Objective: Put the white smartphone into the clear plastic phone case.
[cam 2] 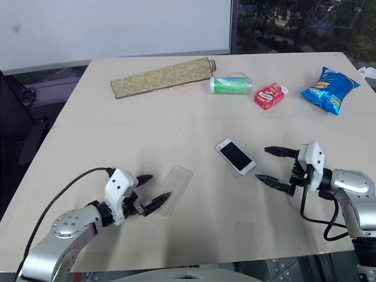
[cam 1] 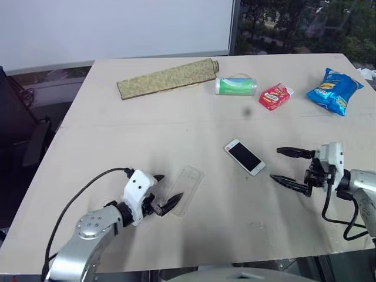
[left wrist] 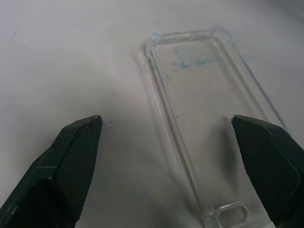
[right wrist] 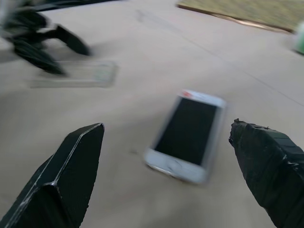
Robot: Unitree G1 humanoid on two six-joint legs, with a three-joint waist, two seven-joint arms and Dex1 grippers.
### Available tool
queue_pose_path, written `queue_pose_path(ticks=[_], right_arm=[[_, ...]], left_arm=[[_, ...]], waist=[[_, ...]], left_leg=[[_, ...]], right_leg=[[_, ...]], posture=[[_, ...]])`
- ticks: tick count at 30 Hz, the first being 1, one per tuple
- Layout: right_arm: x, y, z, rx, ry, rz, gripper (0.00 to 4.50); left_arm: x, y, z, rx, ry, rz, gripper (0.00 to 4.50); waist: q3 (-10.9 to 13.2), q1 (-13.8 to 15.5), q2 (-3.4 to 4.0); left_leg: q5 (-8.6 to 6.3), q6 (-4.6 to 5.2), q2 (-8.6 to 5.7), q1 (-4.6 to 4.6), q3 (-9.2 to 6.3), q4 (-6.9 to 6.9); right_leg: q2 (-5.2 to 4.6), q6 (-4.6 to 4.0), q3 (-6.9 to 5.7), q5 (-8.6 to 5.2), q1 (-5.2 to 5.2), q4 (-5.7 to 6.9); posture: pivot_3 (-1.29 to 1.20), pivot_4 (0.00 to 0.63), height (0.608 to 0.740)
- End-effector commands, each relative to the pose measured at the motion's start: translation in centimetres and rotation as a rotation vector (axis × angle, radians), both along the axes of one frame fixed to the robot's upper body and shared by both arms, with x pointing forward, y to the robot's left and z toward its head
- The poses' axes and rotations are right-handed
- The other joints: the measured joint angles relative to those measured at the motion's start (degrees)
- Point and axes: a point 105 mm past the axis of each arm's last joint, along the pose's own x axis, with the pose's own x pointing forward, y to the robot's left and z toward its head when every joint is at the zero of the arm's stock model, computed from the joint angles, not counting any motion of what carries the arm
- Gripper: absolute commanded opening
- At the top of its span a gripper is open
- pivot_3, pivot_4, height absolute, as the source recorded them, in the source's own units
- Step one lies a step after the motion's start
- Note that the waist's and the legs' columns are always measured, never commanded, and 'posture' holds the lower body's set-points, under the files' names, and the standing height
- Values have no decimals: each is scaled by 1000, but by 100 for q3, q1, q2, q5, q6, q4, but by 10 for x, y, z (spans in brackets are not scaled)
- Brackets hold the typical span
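Next, my right gripper grabs the phone's home-button end (cam 1: pixel 255 168) to fit the white smartphone into the clear case (cam 1: pixel 185 190).
The white smartphone (cam 1: pixel 244 157) lies screen up near the middle of the table, also seen in the right wrist view (right wrist: pixel 187 135). The clear plastic phone case (cam 1: pixel 185 190) rests flat to its left, open side up (left wrist: pixel 204 137). My left gripper (cam 1: pixel 165 191) is open at the near end of the case, one finger over the case's edge, nothing held. My right gripper (cam 1: pixel 286 165) is open just right of the phone, fingers pointing at it, a small gap between them and the phone.
Along the far side of the tan table (cam 1: pixel 176 123) lie a rolled green mat (cam 1: pixel 167 77), a green-white pack (cam 1: pixel 235 86), a red snack packet (cam 1: pixel 275 96) and a blue chip bag (cam 1: pixel 333 90). The table's left edge drops off beside dark furniture.
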Motion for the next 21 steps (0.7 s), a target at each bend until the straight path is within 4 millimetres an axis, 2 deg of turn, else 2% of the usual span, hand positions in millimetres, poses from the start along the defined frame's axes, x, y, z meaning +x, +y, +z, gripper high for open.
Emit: queue_pose_path(ticks=[1,3,8,9,10,15,21], right_arm=[[-8,10,12,1,-21,66,4500],[-11,12,14,1,-14,88,4500],[-17,12,9,-61,-16,134,4500],[-17,12,9,-61,-22,134,4500],[-16,11,9,-64,-30,130,4500],[-13,11,10,-67,-49,111,4500],[-8,11,9,-78,-71,79,4500]], left_arm=[[1,-3,-11,3,57,34,3981],[1,-5,-10,-11,59,37,3342],[-3,-13,-9,-6,48,-29,774],[-3,-13,-9,-7,39,-43,333],[-1,-13,-8,-11,31,-49,82],[9,-22,-1,-19,-23,-138,82],[33,-44,15,-20,-100,-384,82]], waist=[[-4,10,7],[-5,10,8],[-5,2,7],[-5,0,6],[-5,-3,7],[-5,8,7],[1,0,-3]], left_leg=[[0,-1,0,0,0,3],[1,-1,0,-1,1,12],[0,0,-2,-2,0,19],[-1,0,-2,-4,0,19],[-1,1,-2,-5,0,18],[-1,1,1,-8,-5,17],[0,0,-2,-14,-2,25]], right_leg=[[-1,1,-1,0,1,0],[-3,2,-2,0,4,2],[-6,3,-4,-1,9,1],[-6,3,-4,-1,9,0],[-6,2,-5,-1,7,0],[-3,1,-9,-1,3,1],[-2,2,-10,0,3,1]], posture=[[0,150,740],[0,150,740],[0,150,740],[0,150,740],[0,150,740],[0,150,740],[0,150,740]])
